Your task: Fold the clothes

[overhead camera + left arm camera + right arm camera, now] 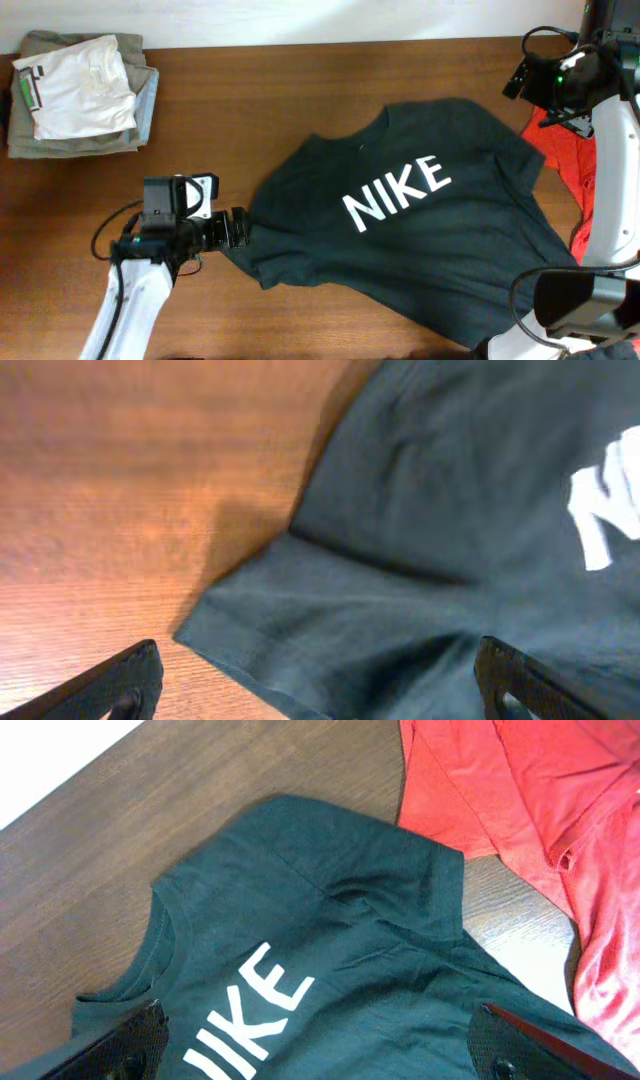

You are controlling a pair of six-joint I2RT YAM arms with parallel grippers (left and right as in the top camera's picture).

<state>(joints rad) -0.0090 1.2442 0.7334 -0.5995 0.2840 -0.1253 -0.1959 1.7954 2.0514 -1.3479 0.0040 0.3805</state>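
The left gripper pinches the black T-shirt [400,230] at its near sleeve hem [246,268] next, which leaves the body of the T-shirt free to spread flat for folding.
The black T-shirt [400,230] lies spread on the wooden table with its white NIKE lettering [395,190] facing up. It also shows in the left wrist view [450,510] and the right wrist view [330,920]. The red T-shirt [560,150] lies crumpled at the right, partly under the black shirt's sleeve, and shows in the right wrist view [520,800]. My left gripper [235,228] is open, its fingers [320,695] straddling the left sleeve hem low over the table. My right gripper [520,78] is open and empty, its fingers [325,1050] held high above the shirt's upper right shoulder.
A stack of folded clothes [75,95], white on top of khaki and light blue, sits at the far left corner. Bare wooden table [250,90] runs along the back and left. The right arm [610,200] reaches along the right edge.
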